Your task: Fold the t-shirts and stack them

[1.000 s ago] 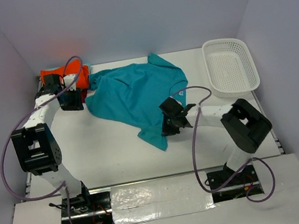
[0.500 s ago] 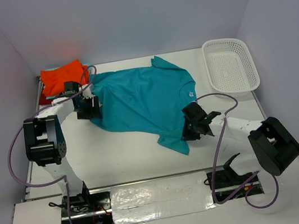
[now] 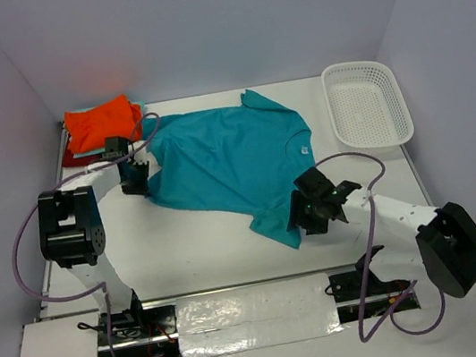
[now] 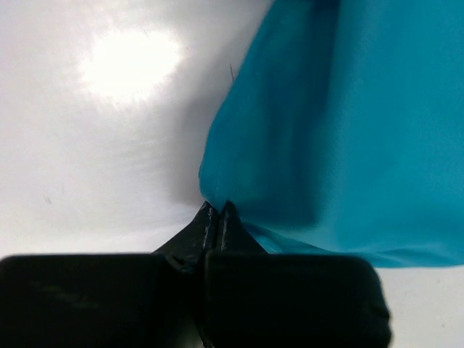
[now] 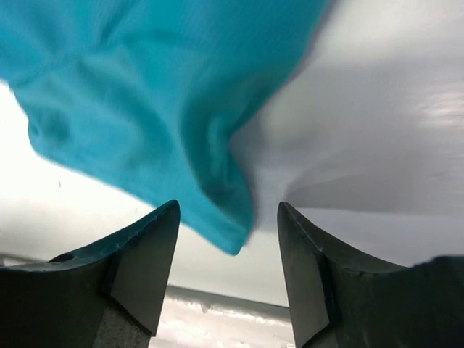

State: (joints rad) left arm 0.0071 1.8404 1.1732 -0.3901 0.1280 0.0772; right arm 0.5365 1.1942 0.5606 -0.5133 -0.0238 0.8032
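Note:
The right gripper next needs to pinch its loose near corner (image 3: 295, 239), opposite the left gripper's hold on the hem, to spread the teal-blue t-shirt (image 3: 226, 158) flat for folding.
A teal-blue t-shirt (image 3: 226, 158) lies spread across the middle of the table. My left gripper (image 3: 134, 179) sits at its left edge, shut, with the hem pinched at its tips (image 4: 217, 210). My right gripper (image 3: 302, 213) is open at the shirt's near right corner, and that corner (image 5: 217, 217) hangs loose between the fingers (image 5: 145, 261) without touching them. A folded orange t-shirt (image 3: 101, 123) rests on a dark red one (image 3: 67, 157) at the back left corner.
A white mesh basket (image 3: 367, 104) stands at the back right. Purple cables loop from both arms over the table. The walls close in at left, back and right.
The teal shirt was dragged right and toward the front and now lies flatter. My right gripper has opened and released its corner. My left gripper came to the left hem and shut on it.

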